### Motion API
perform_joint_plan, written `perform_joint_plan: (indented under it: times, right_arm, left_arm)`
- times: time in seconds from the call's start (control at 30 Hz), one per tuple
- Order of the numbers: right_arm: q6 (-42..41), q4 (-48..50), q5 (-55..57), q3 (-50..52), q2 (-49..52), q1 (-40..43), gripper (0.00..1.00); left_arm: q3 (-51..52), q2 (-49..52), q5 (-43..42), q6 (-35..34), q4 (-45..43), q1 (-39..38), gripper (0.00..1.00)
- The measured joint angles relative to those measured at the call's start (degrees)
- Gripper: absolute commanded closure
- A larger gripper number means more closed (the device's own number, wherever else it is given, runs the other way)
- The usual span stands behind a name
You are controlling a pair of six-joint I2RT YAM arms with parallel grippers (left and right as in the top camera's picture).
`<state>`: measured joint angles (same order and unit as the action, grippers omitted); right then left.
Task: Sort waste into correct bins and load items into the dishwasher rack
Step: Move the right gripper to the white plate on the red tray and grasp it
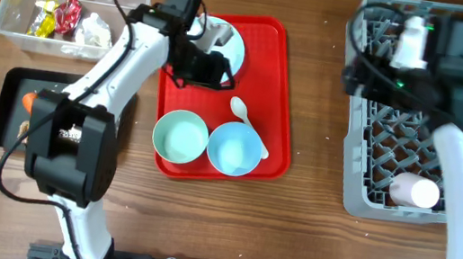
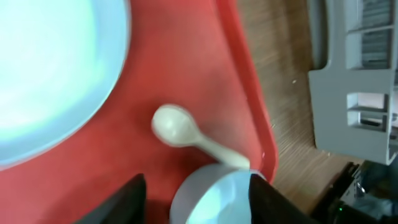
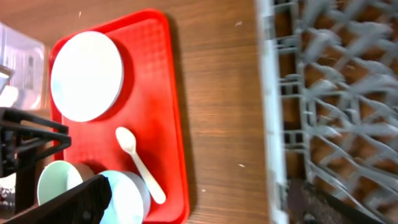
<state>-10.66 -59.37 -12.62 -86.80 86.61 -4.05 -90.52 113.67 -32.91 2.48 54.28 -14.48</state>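
My right gripper reaches out and grabs the white plate's rim (image 1: 242, 55) on the rack-facing side next. This leaves the rest free for loading the dishwasher rack (image 1: 361, 179).
A red tray (image 1: 282, 91) holds a white plate (image 1: 230, 43), a pale green bowl (image 1: 180, 136), a blue bowl (image 1: 233, 148) and a white spoon (image 1: 248, 125). My left gripper (image 1: 202, 66) hovers over the plate's near edge, open and empty. In the left wrist view its open fingers (image 2: 199, 190) frame the blue bowl (image 2: 214, 199) below, with the spoon (image 2: 183, 130) and plate (image 2: 50, 74) beyond. My right gripper (image 1: 358, 67) is open and empty above the grey dishwasher rack's (image 1: 361, 179) left edge. The right wrist view (image 3: 199, 199) shows the tray (image 3: 165, 112) and rack (image 3: 273, 93).
A clear bin (image 1: 10, 26) at the back left holds wrappers. A black bin (image 1: 9, 94) at the left holds an orange scrap. A white cup (image 1: 414, 190) lies in the rack. Bare wood separates tray and rack.
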Motion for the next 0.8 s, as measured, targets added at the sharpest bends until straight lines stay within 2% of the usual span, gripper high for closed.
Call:
perform_joint_plan:
  times: [0.07,0.13,0.3,0.37,0.5,0.57,0.67,0.8]
  right_arm:
    - [0.0,0.4,0.0,0.0,4.8,-3.7,0.06]
    - [-0.3,2.2,0.0,0.1,9.1,-6.4,0.06]
    - [-2.8,11.5,0.0,0.2,14.1,-10.1,0.11]
    - [-3.7,18.3,0.2,0.1,16.4,-11.4,0.13]
    - [-5.4,20.0,0.7,-1.9,21.3,-14.3,0.14]
    - [-5.8,19.6,1.2,-5.3,23.6,-15.8,0.15]
    - [-5.8,21.4,1.6,-9.6,28.9,-18.6,0.26]
    - [-5.5,23.9,2.0,-12.4,35.8,-20.3,0.29]
  left_arm:
    - [0.0,-0.6,3.9,-0.5,1.9,1.1,0.39]
    - [0.0,-0.9,12.5,-1.8,1.2,1.4,0.38]
    - [0.0,-0.9,22.5,-3.5,-3.6,1.4,0.43]
    - [0.0,-0.9,23.3,-7.9,-3.9,1.7,0.43]
    - [0.0,-1.2,23.7,-13.9,-3.8,5.6,0.43]
    - [0.0,-2.1,23.7,-14.9,-3.4,7.5,0.43]
    - [0.0,-3.3,23.7,-15.3,-2.1,7.5,0.43]
    - [0.0,-3.3,23.7,-15.7,-2.0,7.4,0.4]
